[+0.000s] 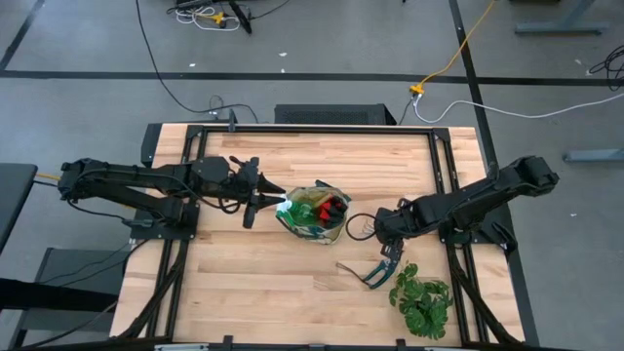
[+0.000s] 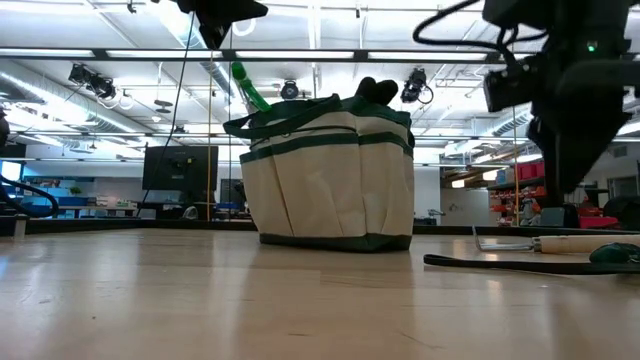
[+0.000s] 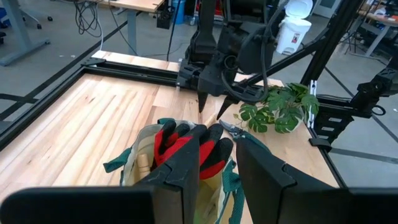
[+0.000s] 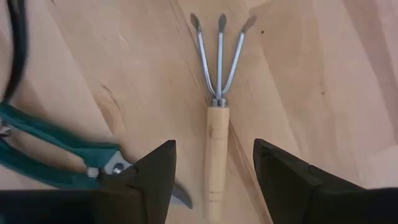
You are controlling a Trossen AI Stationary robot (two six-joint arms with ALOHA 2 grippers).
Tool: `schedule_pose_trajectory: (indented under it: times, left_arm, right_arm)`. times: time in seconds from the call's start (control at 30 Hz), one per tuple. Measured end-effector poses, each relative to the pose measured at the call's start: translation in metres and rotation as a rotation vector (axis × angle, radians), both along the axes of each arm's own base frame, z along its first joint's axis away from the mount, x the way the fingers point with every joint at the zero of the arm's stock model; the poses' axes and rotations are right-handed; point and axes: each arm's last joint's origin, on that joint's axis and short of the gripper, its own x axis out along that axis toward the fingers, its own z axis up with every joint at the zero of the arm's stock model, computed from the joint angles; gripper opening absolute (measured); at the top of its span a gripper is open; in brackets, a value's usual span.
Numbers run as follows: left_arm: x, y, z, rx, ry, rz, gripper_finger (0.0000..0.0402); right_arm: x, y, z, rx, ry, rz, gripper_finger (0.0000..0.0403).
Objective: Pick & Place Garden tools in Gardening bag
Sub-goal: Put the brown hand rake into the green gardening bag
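Note:
My right gripper must lower before closing on the rake: its fingers are above the wooden handle [image 4: 216, 155] on the tabletop and would miss.
The tan and dark-green gardening bag [image 1: 295, 226] stands upright at mid-table, also in the low view [image 2: 330, 180]. Red and black gloves [image 3: 186, 140] lie in it. A green spray bottle with a white nozzle [image 1: 295, 205] sticks out at its left rim [image 2: 248, 88]. My left gripper [image 3: 219, 174] hovers open over that rim [image 1: 273, 200]. My right gripper [image 4: 212, 149] is open, pointing down [image 1: 390, 253], its fingers on either side of the handle of a wooden-handled rake [image 4: 216, 134] without touching it. The rake lies flat on the table. Green-handled pruning shears [image 4: 50, 146] lie beside it.
A leafy green plant [image 1: 421, 297] lies at the near right of the table, just beyond the shears [image 1: 378, 275]. The right arm [image 3: 230, 56] stands close behind the bag in the left wrist view. Bare wood lies to the near left.

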Motion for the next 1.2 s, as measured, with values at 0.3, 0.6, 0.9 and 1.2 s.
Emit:
schedule_pose_trajectory:
  times: [0.3,0.6,0.9,1.2]
  left_arm:
    - [0.000,0.000,0.000,0.000,0.001,0.000,0.0112]
    - [0.000,0.000,0.000,0.000,0.001,0.001,0.0112]
    - [0.000,0.000,0.000,0.000,0.001,0.001,0.0112]
    - [0.000,0.000,0.000,0.001,0.001,0.000,0.0112]
  right_arm:
    - [-0.009,-0.003,-0.030,0.012,-0.023,-0.030,0.0215]
    - [-0.012,-0.004,-0.051,0.038,-0.112,-0.052,0.0215]
    - [-0.018,-0.006,-0.059,0.039,-0.098,-0.087,0.0213]
    - [-0.018,-0.006,-0.059,0.035,-0.098,-0.089,0.0155]
